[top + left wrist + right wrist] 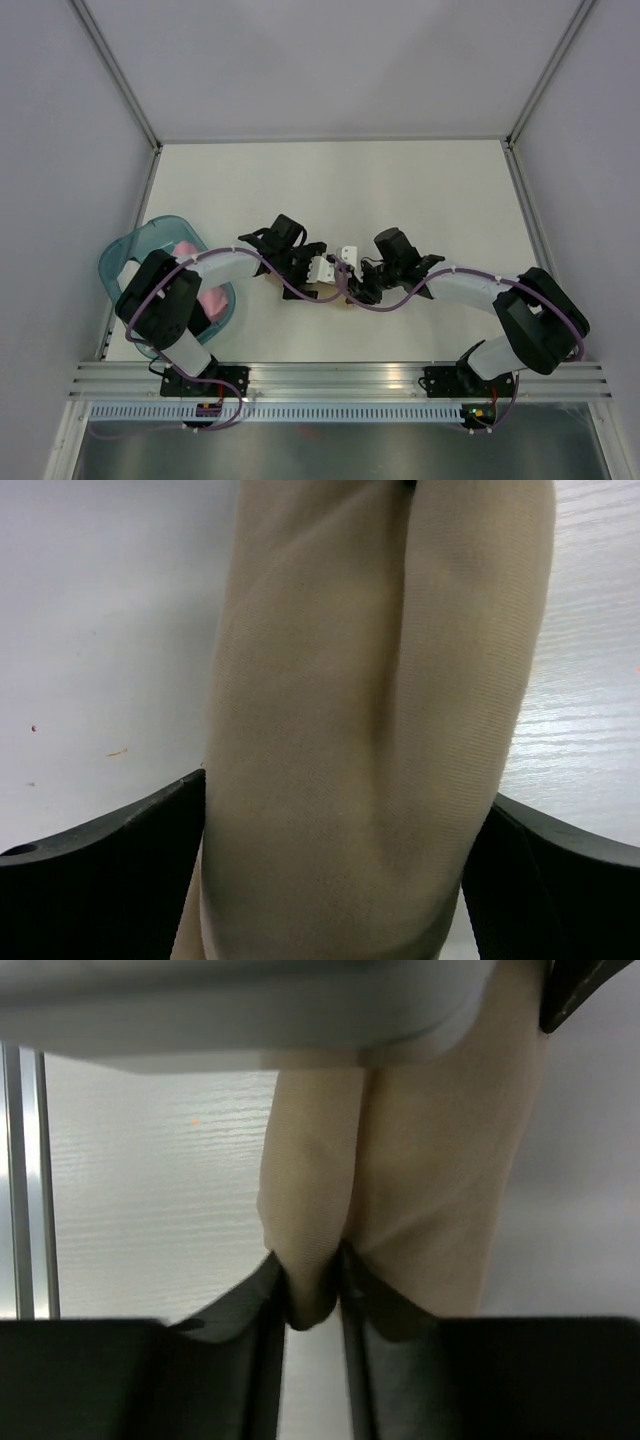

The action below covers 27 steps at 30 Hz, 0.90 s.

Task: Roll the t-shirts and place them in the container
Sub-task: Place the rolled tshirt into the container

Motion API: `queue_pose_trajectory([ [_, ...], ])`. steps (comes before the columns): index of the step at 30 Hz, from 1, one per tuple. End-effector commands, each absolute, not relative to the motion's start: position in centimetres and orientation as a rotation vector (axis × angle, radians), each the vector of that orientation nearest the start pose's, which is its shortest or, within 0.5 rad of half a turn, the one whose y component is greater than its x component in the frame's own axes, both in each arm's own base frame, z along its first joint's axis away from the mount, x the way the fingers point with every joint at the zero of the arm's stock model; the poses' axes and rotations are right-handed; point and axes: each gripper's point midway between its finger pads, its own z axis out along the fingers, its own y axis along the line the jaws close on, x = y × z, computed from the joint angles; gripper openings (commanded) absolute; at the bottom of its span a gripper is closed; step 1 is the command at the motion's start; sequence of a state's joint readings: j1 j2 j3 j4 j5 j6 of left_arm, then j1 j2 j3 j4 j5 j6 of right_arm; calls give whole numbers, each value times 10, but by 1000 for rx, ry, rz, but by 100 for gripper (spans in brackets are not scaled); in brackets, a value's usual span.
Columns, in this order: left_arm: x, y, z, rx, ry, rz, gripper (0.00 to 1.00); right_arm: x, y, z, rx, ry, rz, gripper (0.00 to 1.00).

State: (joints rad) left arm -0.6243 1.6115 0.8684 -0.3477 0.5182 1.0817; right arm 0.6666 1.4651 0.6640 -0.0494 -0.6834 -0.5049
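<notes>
The tan t-shirt should stay rolled into the basket, so my left gripper will next grab its middle across both long sides.
The tan t-shirt (pixel 380 730) lies as a thick rolled bundle on the white table. From above only a sliver of the tan t-shirt (pixel 338 299) shows under the two wrists. My left gripper (pixel 335 880) stands open at full width, and the roll fills the gap between its black fingers (pixel 120 880). In the top view the left gripper (pixel 322 283) meets the right gripper (pixel 360 290) at mid table. My right gripper (pixel 312 1290) is shut on a narrow fold at the end of the tan t-shirt (pixel 430 1190).
A translucent teal basket (pixel 115 255) sits at the left edge by the left arm, with a pink rolled t-shirt (pixel 187 248) inside. Grey walls and metal rails (pixel 130 95) enclose the table. An aluminium rail (pixel 340 378) runs along the near edge.
</notes>
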Motion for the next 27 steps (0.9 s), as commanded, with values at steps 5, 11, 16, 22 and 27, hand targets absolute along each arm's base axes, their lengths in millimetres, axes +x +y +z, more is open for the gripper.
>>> queue_pose_trajectory([
  [5,254,-239,6,2046,1566,-411,93,206,278,85,-1587,1652,795,56],
  [11,242,-226,-6,2121,1567,-409,59,193,251,107,-1653,1654,697,59],
  [16,239,-227,-3,2094,1627,-446,47,186,228,117,-1655,1705,601,60],
  [22,255,-238,16,1821,1899,-466,41,203,221,150,-1447,1685,498,60],
  [27,267,-235,22,1547,2151,-425,30,224,218,183,-1224,1629,430,61],
])
